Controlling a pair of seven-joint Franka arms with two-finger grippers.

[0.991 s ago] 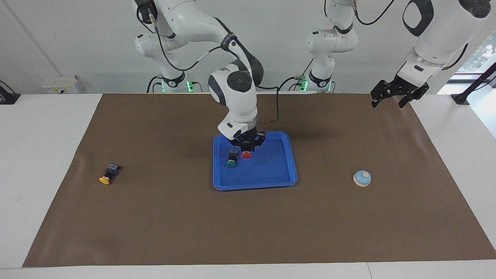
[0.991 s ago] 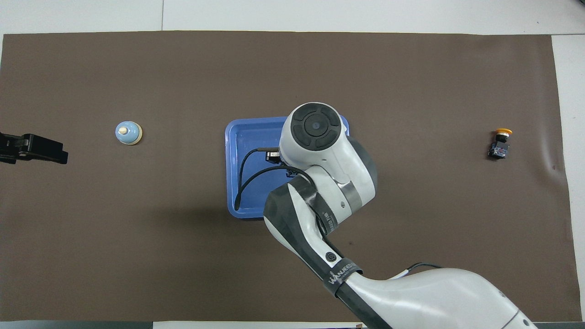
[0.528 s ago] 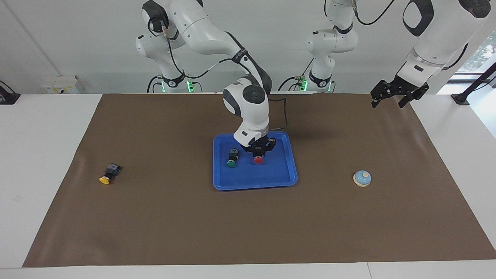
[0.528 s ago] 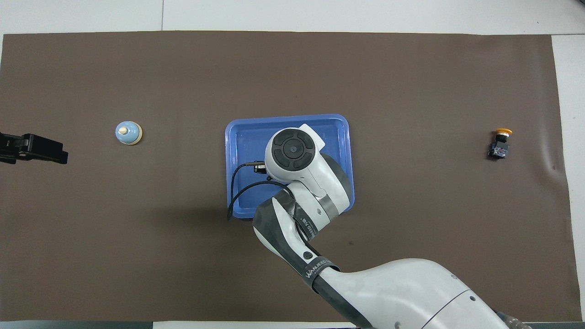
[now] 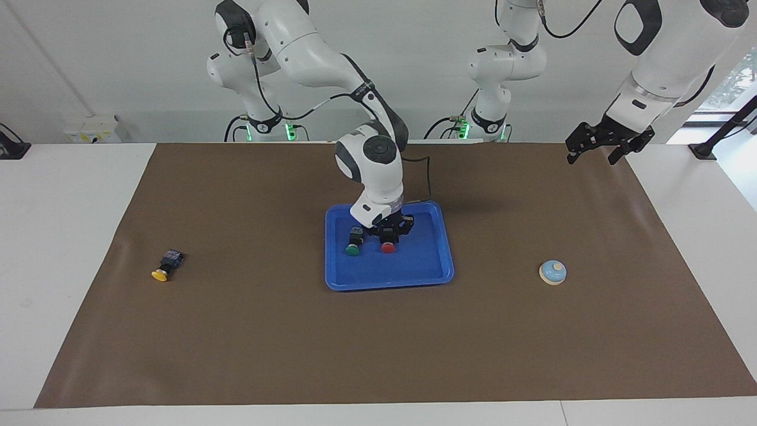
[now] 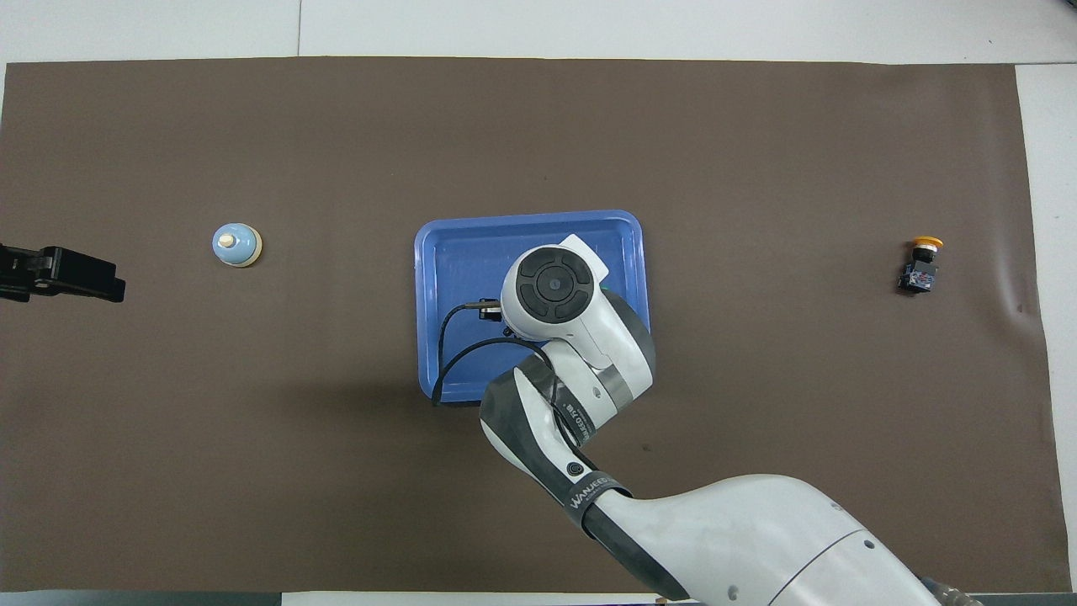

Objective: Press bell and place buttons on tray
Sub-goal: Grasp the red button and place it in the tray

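The red button is low over the bottom of the blue tray, inside the tray's rim, and it would lie in the tray (image 5: pixel 414 266), so my right gripper needs to open its fingers.
My right gripper (image 5: pixel 388 235) is low over the blue tray (image 5: pixel 414 266), shut on the red button (image 5: pixel 388 248), whose cap points sideways, toward the facing camera. The green button (image 5: pixel 353 249) lies in the tray beside it. The yellow button (image 5: pixel 161 274) lies on its side on the brown mat toward the right arm's end; it also shows in the overhead view (image 6: pixel 922 265). The bell (image 5: pixel 553 272) stands on the mat toward the left arm's end, also in the overhead view (image 6: pixel 236 244). My left gripper (image 5: pixel 597 155) waits open, raised over the middle of the mat's short edge. In the overhead view my right arm hides both tray buttons.
A brown mat (image 5: pixel 266 343) covers most of the white table. A black cable loops from my right wrist over the tray (image 6: pixel 454 244). Wide bare mat lies between the tray and the yellow button, and between the tray and the bell.
My right gripper carried the red button from beside the green button toward the left arm's end, then slightly back, and lowered it to the tray floor. The left arm has not moved.
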